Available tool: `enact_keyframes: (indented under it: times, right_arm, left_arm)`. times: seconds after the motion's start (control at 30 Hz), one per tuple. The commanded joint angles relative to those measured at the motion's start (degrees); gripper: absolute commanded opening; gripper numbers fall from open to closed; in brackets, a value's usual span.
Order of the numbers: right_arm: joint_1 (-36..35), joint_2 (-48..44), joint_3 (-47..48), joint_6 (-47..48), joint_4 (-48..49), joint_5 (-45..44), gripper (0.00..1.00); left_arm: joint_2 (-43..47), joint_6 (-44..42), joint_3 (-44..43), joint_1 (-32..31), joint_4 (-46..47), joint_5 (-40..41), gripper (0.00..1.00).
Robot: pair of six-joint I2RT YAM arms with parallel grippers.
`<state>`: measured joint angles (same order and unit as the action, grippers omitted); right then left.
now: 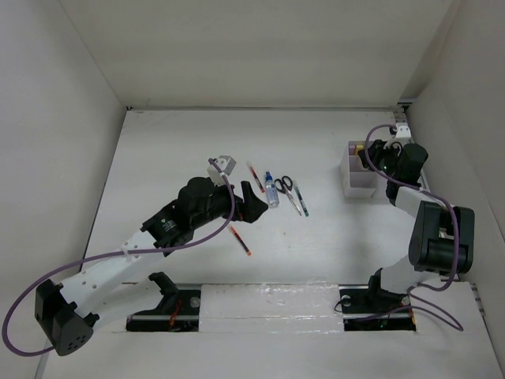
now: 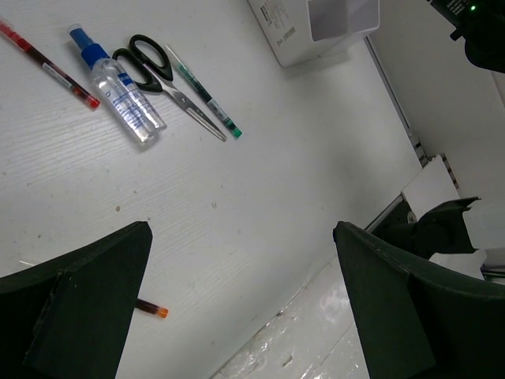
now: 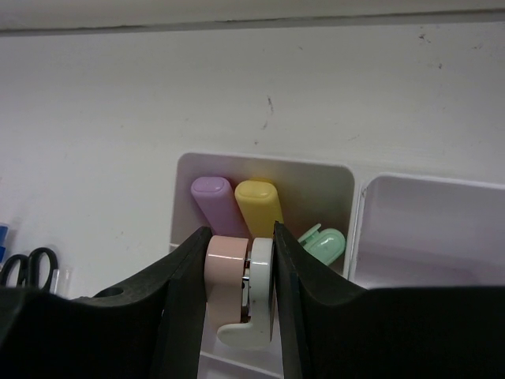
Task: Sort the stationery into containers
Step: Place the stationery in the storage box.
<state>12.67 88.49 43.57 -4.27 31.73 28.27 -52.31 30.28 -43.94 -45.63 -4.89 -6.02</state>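
My right gripper is ready to open now, because the peach-and-white stapler (image 3: 229, 272) would land below in the free section of the organizer, next to the yellow stick's section.
My right gripper (image 3: 241, 233) is shut on a peach-and-white stapler, held over the middle-left compartment of the white organizer (image 3: 353, 197). A pink stick (image 3: 213, 201), a yellow stick (image 3: 259, 205) and a green stick (image 3: 325, 243) stand in the compartment behind that compartment. On the table lie a red pen (image 2: 47, 67), a blue-capped bottle (image 2: 118, 91), black-handled scissors (image 2: 166, 79) and a green-tipped pen (image 2: 205, 91). My left gripper (image 2: 241, 300) hangs open above the table near a dark pen with an orange tip (image 2: 150, 308), holding nothing.
The organizer (image 1: 359, 170) stands at the back right close to the side wall, with my right gripper (image 1: 372, 162) above it. White walls close off the left, back and right. The pens, bottle and scissors (image 1: 286, 185) lie mid-table just right of my left gripper (image 1: 256, 203).
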Motion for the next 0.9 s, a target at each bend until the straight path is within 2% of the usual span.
enact_keyframes:
  times: [0.0,0.2,0.23,0.3,0.43,0.47,0.87]
  right_arm:
    - [-0.45,-2.71,-1.03,0.93,5.36,-1.03,0.36]
    - [-0.45,-2.71,-1.03,0.93,5.36,-1.73,0.39]
    - [-0.45,-3.32,-1.03,0.93,5.36,-1.73,0.5]
    - [-0.98,-3.32,-1.03,0.93,5.36,-2.43,0.57]
    - [-0.98,-3.94,-1.56,0.93,5.36,-2.96,0.59]
    - [-0.98,-3.94,-1.56,0.93,5.36,-2.96,0.72]
    - [-3.25,-9.46,-2.7,-0.21,6.07,-1.64,0.78]
  left_arm:
    - [0.63,-0.93,-0.88,0.01,3.39,-1.01,1.0]
    - [0.63,-0.93,-0.88,0.01,3.39,-1.53,1.0]
    - [0.63,-0.93,-0.88,0.01,3.39,-1.54,1.0]
    - [0.63,-0.93,-0.88,0.01,3.39,-1.54,1.0]
    - [0.63,-0.93,-0.88,0.01,3.39,-1.54,1.0]
    - [0.63,-0.93,-0.88,0.01,3.39,-1.54,1.0]
    - [0.63,-0.93,-0.88,0.01,3.39,-1.54,1.0]
